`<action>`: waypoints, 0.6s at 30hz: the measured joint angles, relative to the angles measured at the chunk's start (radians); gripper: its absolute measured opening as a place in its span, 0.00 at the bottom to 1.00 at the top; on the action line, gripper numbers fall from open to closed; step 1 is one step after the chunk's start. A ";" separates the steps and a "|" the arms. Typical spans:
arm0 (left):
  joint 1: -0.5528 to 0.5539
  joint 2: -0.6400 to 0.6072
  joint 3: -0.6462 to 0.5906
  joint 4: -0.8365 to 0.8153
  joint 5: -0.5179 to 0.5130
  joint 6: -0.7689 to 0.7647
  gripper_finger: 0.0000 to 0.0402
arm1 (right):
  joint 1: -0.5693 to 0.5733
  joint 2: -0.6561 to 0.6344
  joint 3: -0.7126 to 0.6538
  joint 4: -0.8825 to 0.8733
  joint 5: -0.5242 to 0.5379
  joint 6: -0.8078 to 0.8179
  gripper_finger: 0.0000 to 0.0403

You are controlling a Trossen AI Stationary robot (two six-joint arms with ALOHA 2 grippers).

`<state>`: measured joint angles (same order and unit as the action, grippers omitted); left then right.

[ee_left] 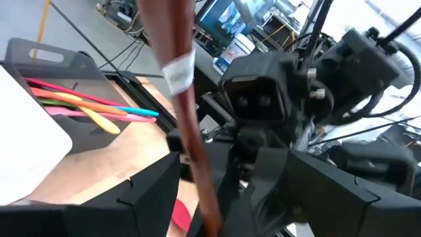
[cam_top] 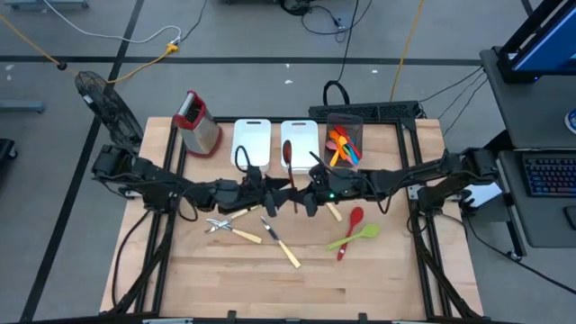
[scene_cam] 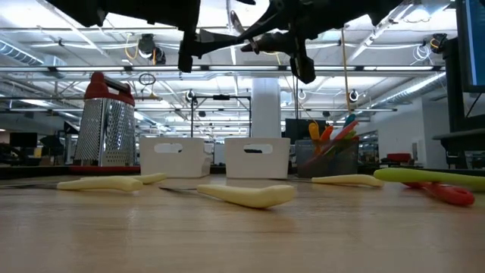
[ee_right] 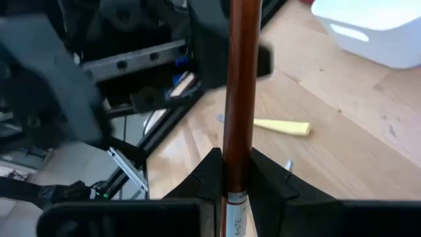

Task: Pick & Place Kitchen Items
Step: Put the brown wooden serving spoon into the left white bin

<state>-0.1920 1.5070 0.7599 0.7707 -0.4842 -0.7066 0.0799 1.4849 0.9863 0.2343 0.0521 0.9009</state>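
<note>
I should next grab the brown wooden utensil with my left gripper by its handle below the white label (cam_top: 293,200), to move it into a white bin.
Above the table's middle my two grippers meet. My right gripper (ee_right: 235,174) (cam_top: 308,192) is shut on a brown wooden utensil handle (ee_right: 240,79). My left gripper (ee_left: 223,197) (cam_top: 270,191) is open, and its fingers stand on either side of the same handle (ee_left: 185,112) without touching it. The utensil's working end is a dark oval spoon head. On the table lie yellow-handled metal pieces (cam_top: 229,230) (cam_top: 282,243), a green spoon (cam_top: 354,237) and a red spoon (cam_top: 350,227). Coloured utensils stand in a dark bin (cam_top: 343,142). My right gripper pinches the wooden handle (ee_right: 235,164) between its two fingers, just above a white label on the handle. The fingers come from the table's right, roughly level. The handle sticks out past them and is lifted clear of the table.
Two white bins (cam_top: 252,142) (cam_top: 300,137) and a red-topped box grater (cam_top: 196,123) stand along the far edge. A cream handle (cam_top: 334,211) lies just below my right gripper. The near half of the wooden table (cam_top: 270,288) has free room.
</note>
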 joint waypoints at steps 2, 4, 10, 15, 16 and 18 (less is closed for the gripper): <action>0.008 -0.001 0.012 -0.013 0.024 -0.011 0.71 | 0.000 0.001 0.000 0.000 0.000 0.000 0.09; 0.014 0.000 0.020 -0.050 0.035 -0.014 0.71 | 0.000 0.000 0.000 0.002 0.001 0.002 0.09; 0.024 0.001 0.023 -0.070 0.039 -0.038 0.71 | -0.001 0.001 0.000 0.002 0.003 0.003 0.09; 0.024 0.001 0.027 -0.086 0.021 -0.041 0.67 | -0.002 0.001 -0.001 0.001 0.006 0.003 0.09; 0.024 0.001 0.035 -0.106 0.021 -0.041 0.64 | -0.002 0.001 -0.001 0.002 0.009 0.003 0.09; 0.024 0.005 0.056 -0.165 0.021 -0.042 0.58 | -0.002 0.001 -0.001 0.000 0.025 0.003 0.09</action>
<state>-0.1677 1.5117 0.8158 0.6054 -0.4632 -0.7484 0.0780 1.4857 0.9852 0.2344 0.0769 0.9043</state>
